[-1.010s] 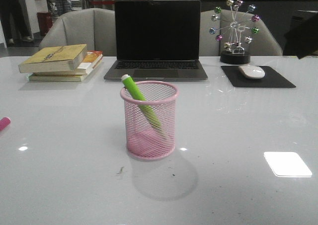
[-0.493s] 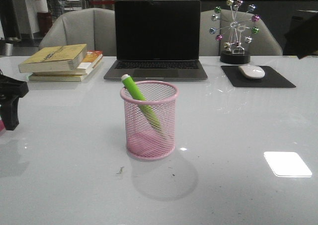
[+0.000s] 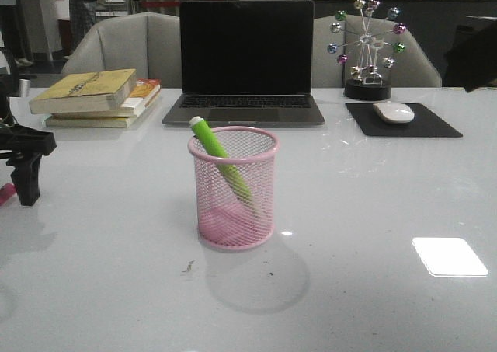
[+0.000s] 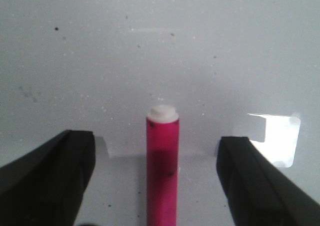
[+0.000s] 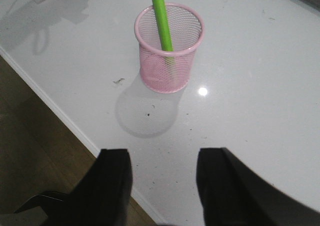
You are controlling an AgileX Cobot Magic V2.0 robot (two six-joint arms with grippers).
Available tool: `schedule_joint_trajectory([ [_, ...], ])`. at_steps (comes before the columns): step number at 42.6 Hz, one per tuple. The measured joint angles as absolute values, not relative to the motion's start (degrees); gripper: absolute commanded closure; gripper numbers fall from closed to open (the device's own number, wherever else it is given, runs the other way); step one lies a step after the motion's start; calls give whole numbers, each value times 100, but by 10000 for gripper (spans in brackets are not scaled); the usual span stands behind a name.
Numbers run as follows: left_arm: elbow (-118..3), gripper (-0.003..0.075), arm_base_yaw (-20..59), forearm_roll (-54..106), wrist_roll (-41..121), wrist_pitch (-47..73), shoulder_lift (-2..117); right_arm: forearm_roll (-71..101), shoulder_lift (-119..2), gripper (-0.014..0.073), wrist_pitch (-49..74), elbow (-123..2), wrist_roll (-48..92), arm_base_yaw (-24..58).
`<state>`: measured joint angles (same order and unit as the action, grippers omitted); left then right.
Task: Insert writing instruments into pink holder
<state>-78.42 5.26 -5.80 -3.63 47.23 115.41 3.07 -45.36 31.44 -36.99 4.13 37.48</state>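
The fingers of my left gripper reach down near the table on both sides of the magenta-pink marker (image 3: 6,193), so it is now time to close on it.
The pink holder (image 3: 233,189) stands upright mid-table, also seen in the right wrist view (image 5: 170,46). A lime green marker (image 3: 221,164) (image 5: 161,21) leans inside it, pale cap end above the rim. The magenta-pink marker (image 4: 162,171) lies flat on the table, pale end forward; only a sliver of it (image 3: 6,194) shows at the front view's left edge. My left gripper (image 4: 156,142) (image 3: 23,187) hangs open just over it, one finger on each side and not touching. My right gripper (image 5: 164,155) is open and empty near the table's front edge, well short of the holder.
At the back stand a shut-off laptop (image 3: 247,64), a stack of books (image 3: 97,95), a mouse (image 3: 394,112) on a black pad (image 3: 435,125), and a ferris-wheel ornament (image 3: 366,49). The table's front edge (image 5: 75,131) runs just beside my right gripper.
My left gripper came in from the left edge, where only the pink marker tip showed before, and now stands lower and slightly further right over that marker. Holder and green marker stayed put.
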Motion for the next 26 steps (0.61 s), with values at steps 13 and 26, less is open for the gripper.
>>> schedule_joint_trajectory([
  [13,-7854,550,526,-567,-341,4790,11550,307,-4536,169,3144,-3699,413,3748],
  [26,-7836,627,526,-485,-293,4848,11506,307,-4536,169,3144,-3699,413,3748],
])
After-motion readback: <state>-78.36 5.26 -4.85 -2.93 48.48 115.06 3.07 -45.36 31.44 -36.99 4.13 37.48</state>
